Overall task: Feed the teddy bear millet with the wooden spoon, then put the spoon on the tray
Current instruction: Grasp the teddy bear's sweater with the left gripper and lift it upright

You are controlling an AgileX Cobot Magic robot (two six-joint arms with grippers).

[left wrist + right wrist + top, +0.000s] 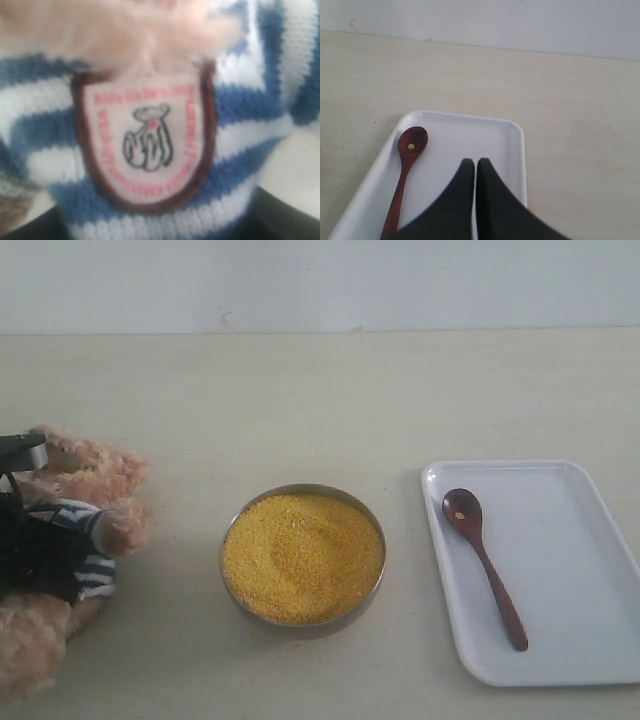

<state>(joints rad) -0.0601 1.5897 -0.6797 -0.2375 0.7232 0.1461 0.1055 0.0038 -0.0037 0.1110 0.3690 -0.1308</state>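
Note:
The wooden spoon needs its bowl free to scoop millet for the teddy bear, so my right gripper should next grip its handle (500,592).
The teddy bear (85,530) sits at the table's left edge, and its striped shirt and chest badge (147,142) fill the left wrist view. My left gripper (40,550) is clamped around the bear's body, with dark fingers (287,220) on either side of the shirt. The millet (302,557) fills a metal bowl (300,624) in the middle. On the white tray (560,540) at the right lies the wooden spoon (484,562), a few grains in its bowl. My right gripper (475,162) hovers shut short of the tray (450,145), away from the spoon (405,172) and not touching it.
A pale wall runs along the back of the beige table (320,400). The tray (630,570) reaches the right edge of the exterior view, where my right arm is out of sight.

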